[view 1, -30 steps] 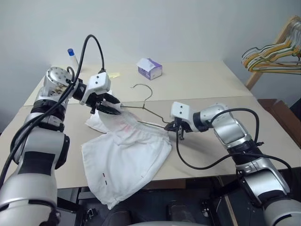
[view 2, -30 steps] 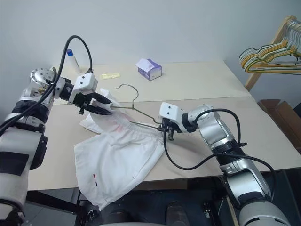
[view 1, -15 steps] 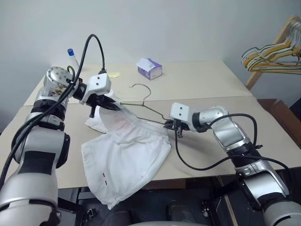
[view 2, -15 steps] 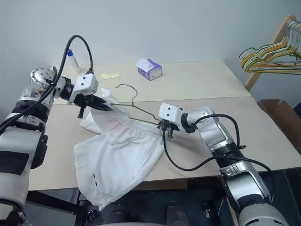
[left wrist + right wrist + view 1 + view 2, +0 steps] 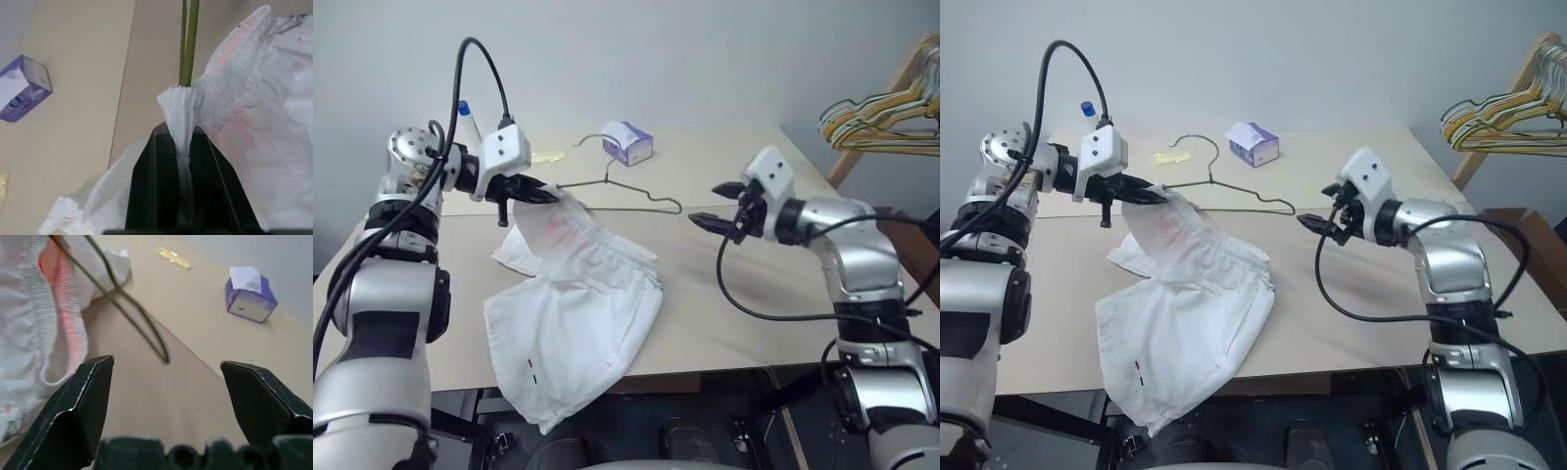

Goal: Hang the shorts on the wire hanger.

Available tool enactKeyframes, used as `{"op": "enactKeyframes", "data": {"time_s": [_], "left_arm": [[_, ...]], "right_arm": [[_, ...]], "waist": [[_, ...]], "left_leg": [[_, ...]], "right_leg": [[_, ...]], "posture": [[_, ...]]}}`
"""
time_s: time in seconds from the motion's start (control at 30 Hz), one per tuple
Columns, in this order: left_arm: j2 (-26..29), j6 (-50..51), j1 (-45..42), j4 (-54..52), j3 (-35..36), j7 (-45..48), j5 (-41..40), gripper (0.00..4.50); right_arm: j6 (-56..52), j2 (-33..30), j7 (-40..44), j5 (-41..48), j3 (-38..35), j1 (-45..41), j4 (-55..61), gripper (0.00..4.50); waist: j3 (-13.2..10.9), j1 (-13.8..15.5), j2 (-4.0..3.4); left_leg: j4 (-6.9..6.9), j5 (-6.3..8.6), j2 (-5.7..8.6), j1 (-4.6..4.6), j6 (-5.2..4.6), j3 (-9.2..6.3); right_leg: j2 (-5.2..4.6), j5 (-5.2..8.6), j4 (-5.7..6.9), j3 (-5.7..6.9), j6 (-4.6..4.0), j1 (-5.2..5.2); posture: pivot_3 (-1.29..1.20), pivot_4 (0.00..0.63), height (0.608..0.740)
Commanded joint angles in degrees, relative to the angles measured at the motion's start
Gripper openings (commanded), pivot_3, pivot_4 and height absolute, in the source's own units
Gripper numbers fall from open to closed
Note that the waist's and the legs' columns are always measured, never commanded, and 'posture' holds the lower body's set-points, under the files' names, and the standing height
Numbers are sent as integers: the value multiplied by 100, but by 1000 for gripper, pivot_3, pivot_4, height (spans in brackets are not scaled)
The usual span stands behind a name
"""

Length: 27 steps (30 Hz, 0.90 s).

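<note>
The shorts' legs lie slack on the table, one drooping over the front edge, while their waistband sags down from my left gripper. My right gripper needs to pinch the shorts next by the waistband's loose end (image 5: 648,264) (image 5: 64,369).
The white shorts (image 5: 573,304) lie on the table with one leg drooping over the front edge. Their gathered waistband is lifted at the back left. My left gripper (image 5: 543,193) is shut on a bunched fold of that waistband (image 5: 180,110). The thin wire hanger (image 5: 626,186) comes out of that fold and reaches right above the table, its hook toward the back. My right gripper (image 5: 717,206) hangs open and empty to the right of the hanger's far corner (image 5: 165,360), apart from it.
A purple tissue box (image 5: 627,143), a yellow packet (image 5: 545,155) and a blue-capped bottle (image 5: 465,119) stand at the back of the table (image 5: 754,313). A bunch of coloured hangers (image 5: 881,113) hangs on a wooden rack at the far right.
My right gripper has let go of the hanger's corner, opened and drawn off up and to the right. My left gripper has closed and risen slightly with the waistband and hanger.
</note>
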<state>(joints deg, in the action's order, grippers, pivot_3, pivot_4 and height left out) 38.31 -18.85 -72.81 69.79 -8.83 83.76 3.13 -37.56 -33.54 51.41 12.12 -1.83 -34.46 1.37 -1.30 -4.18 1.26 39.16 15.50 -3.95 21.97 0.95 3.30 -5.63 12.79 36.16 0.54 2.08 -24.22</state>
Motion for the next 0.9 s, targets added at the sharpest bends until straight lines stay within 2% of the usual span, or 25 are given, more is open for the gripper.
{"op": "enactKeyframes", "data": {"time_s": [0.03, 0.33, 0.43, 0.77, 0.9], "left_arm": [[89, -68, -353, -96, 224, -40, -75, 0], [129, -97, -375, -129, 323, 63, -51, 0], [144, -94, -352, -152, 344, 104, -66, 0], [142, -64, -317, -190, 429, 121, -48, 0], [157, -76, -284, -191, 457, 140, -70, 0]], "right_arm": [[-477, 90, -161, 396, -145, 369, 495, 4100], [-1330, 879, -486, 934, 368, 767, 619, 4100], [-1402, 1115, -547, 1111, 467, 830, 790, 3492], [-1291, 1404, -852, 1076, 801, 768, 420, 17], [-1239, 1308, -855, 1069, 774, 726, 336, 17]], "waist": [[0, 1, 0], [0, -150, 0], [0, -148, 0], [0, -138, 1], [0, -140, 1]], "left_leg": [[0, 0, 0, 0, 0, -1], [0, 0, 0, -3, 0, -3], [0, 0, 0, 0, -1, -6], [1, 0, 0, 2, -1, -9], [1, 0, 0, 2, -1, -9]], "right_leg": [[0, 0, 0, 0, 0, 0], [1, 0, 5, -3, 0, 0], [1, 0, 4, -2, 0, -2], [0, 0, 4, 0, 2, 0], [0, -1, 4, 0, 2, 0]], "posture": [[-78, 0, 740], [-60, 0, 740], [-57, 0, 740], [-54, 0, 740], [-55, 0, 740]]}}
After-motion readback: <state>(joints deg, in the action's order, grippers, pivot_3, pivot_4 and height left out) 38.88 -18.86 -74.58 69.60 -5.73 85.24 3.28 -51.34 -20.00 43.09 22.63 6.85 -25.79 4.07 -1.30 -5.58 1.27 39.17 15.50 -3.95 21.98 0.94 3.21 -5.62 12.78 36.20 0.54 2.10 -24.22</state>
